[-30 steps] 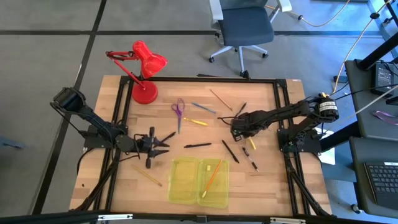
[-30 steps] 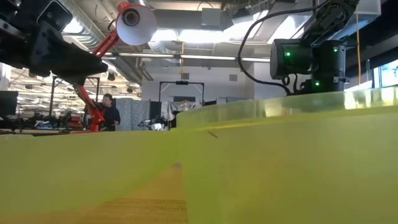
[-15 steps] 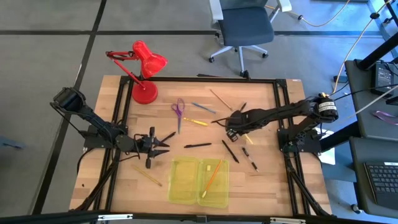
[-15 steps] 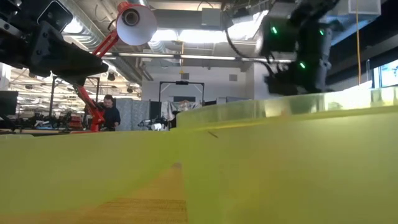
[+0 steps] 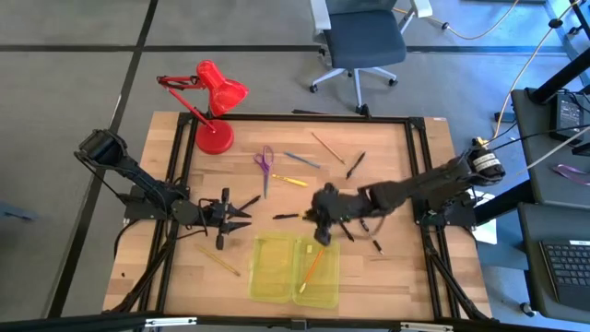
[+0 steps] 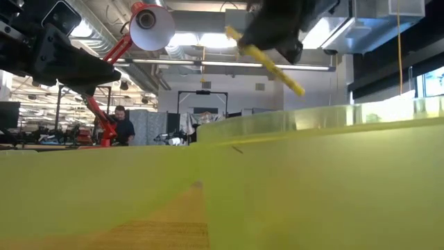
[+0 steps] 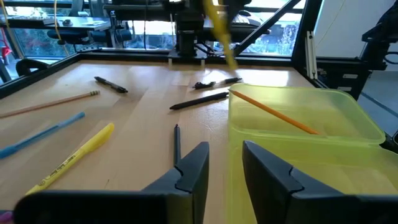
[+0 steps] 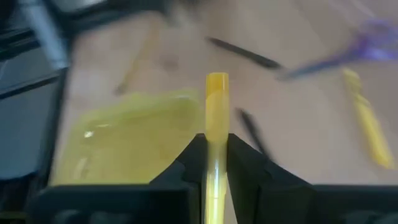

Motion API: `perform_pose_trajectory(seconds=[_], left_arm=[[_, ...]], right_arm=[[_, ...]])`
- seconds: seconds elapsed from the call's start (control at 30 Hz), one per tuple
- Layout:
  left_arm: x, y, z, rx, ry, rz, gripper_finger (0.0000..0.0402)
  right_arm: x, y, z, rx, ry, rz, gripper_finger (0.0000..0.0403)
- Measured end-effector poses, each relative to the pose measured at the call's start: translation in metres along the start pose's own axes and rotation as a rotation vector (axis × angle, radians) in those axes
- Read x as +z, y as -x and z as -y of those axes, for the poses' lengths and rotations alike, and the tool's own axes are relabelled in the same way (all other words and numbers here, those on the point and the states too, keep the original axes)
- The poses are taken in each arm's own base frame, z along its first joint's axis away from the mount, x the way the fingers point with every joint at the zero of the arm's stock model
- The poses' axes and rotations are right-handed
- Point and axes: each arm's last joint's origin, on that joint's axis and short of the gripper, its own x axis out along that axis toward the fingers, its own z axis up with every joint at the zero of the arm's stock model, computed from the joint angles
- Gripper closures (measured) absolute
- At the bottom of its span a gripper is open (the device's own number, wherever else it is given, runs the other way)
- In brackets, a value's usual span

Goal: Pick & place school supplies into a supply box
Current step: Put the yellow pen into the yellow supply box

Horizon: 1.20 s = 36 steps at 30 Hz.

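My right gripper should keep hold of the yellow pen until it has moved about 11 cm across, over the supply box, and about 10 cm down. It's too early to let go, since the pen now hangs above and beyond the box's far rim.
The supply box [image 5: 293,268] lies open near the table's near edge, yellow-green, with an orange pencil [image 5: 313,263] in its right half. My right gripper [image 5: 322,229] hovers just beyond the box's far rim, shut on a yellow pen [image 8: 216,93]. The purple scissors [image 5: 265,166], a yellow pen [image 5: 289,180], a blue pen [image 5: 301,160], a tan pencil [image 5: 326,148] and several black pens lie flat on the wood. My left gripper [image 5: 232,218] rests left of the box, open, touching nothing; its fingers [image 7: 196,163] face the box [image 7: 305,124]. My right gripper pinches the yellow pen between its two fingers [image 8: 193,155], and the pen's shaft [image 8: 216,134] runs forward out of the gap, along the fingers. The pen [image 6: 267,62] is lifted clear and slants down out of the gripper, above the box.
A red desk lamp [image 5: 217,101] stands at the table's far left corner. A tan pencil [image 5: 217,260] lies left of the box. A black pen [image 5: 293,216] lies just beyond the box. A person shows far off in the room [image 6: 123,125].
My right gripper has swung from the table's right middle toward the left and the near edge, up to the box's far rim, carrying the yellow pen lifted clear. The pen now shows in the low view above the box.
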Motion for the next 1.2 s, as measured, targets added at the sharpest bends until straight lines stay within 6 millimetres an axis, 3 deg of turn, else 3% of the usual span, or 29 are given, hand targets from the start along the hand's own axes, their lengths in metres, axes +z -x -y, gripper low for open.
perform_pose_trajectory(seconds=[0.17, 0.3, 0.47, 0.83, 1.2], left_arm=[[0.000, 0.000, 0.000, 0.000, 0.000, 0.000, 0.0315], [0.000, 0.000, 0.000, 0.001, -0.001, 0.000, 0.0313], [0.000, 0.000, 0.000, 0.000, 0.000, 0.001, 0.0312], [0.000, 0.000, 0.000, 0.001, 0.000, -0.001, 0.0309], [0.000, 0.000, 0.000, 0.002, -0.003, -0.005, 0.0315]], right_arm=[[-0.025, -0.012, -0.024, 0.093, 0.157, 0.046, 0.0356], [-0.045, -0.033, -0.031, 0.098, 0.265, 0.089, 0.0356], [-0.058, -0.048, -0.032, 0.121, 0.291, 0.063, 0.0356], [-0.064, -0.043, -0.032, 0.207, 0.230, -0.071, 0.0356], [-0.084, -0.041, -0.029, 0.241, 0.503, -0.249, 0.0351]])
